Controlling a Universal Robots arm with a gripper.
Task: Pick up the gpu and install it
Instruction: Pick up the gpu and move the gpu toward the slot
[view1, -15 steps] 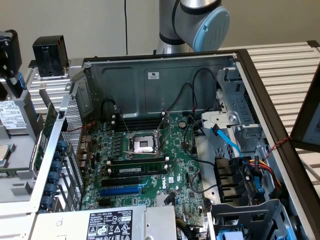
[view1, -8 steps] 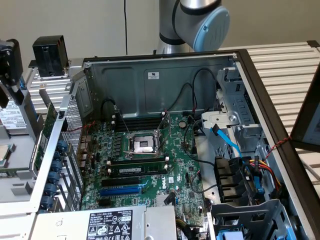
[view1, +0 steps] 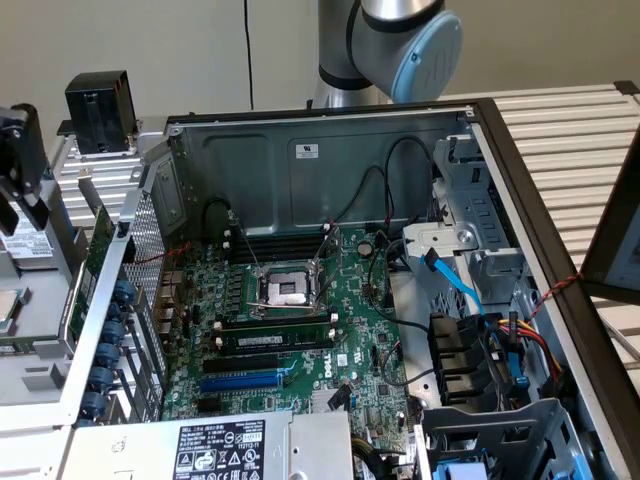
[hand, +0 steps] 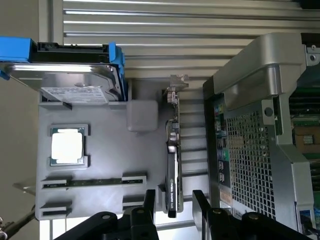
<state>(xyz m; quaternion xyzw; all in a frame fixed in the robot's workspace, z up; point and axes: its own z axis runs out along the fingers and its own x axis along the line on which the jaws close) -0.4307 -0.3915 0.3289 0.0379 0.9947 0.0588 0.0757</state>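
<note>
Components stick out toward the GPU's bracket, so I should next grip the GPU across the flat sides of its black shroud end (hand: 172, 190) to install it.
The gpu (hand: 172, 165) stands on its edge in a slot at the side of a grey parts tray (hand: 105, 155), with its metal bracket at the far end. My gripper (hand: 174, 196) is open, one black finger (hand: 149, 200) on each side of the card's near end; contact cannot be made out. In the exterior view the gpu (view1: 87, 268) is a thin green board just outside the case's perforated rear wall. The green motherboard (view1: 300, 330) lies inside the open case, with a blue expansion slot (view1: 240, 380) near its front.
The tray also holds a hard drive in a blue bracket (hand: 75, 80), a processor chip (hand: 67, 146) and a memory stick (hand: 90, 182). The computer case's grilled wall (hand: 250, 155) rises close beside the gpu. Cables and drive bays (view1: 480, 330) crowd the case at the exterior view's right.
</note>
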